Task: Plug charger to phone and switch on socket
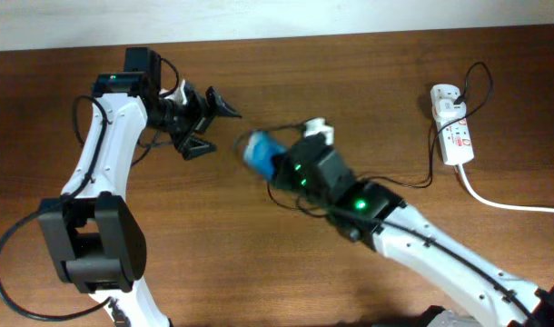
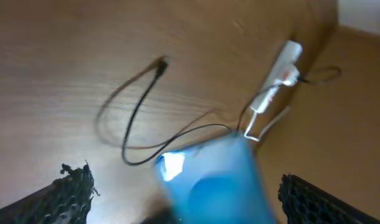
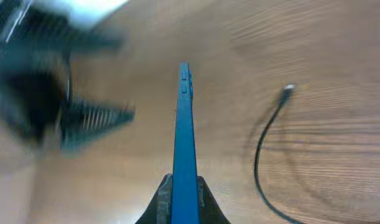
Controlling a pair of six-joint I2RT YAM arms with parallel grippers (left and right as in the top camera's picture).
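Next, my left gripper grips the phone [image 1: 259, 152] by the long edge opposite my right gripper, leaving the phone's end free for the charger.
My right gripper [image 1: 279, 165] is shut on the phone [image 1: 259, 152], a slim blue handset held above the table at centre. In the right wrist view the phone [image 3: 185, 118] stands edge-on between the jaws [image 3: 184, 190]. My left gripper [image 1: 217, 130] is open and empty just left of the phone; in its wrist view the blurred phone [image 2: 218, 180] sits between the spread jaws [image 2: 190, 202]. The charger's black cable [image 2: 137, 112] lies looped on the table, its tip [image 3: 288, 90] free. The socket [image 1: 452, 134] lies at the far right with the white adapter [image 1: 442, 93] at its top end.
The thick white cord [image 1: 509, 203] runs from the socket off the right edge. The black cable [image 1: 413, 182] trails across the table from the socket toward the right arm. A pale wall borders the table's far edge.
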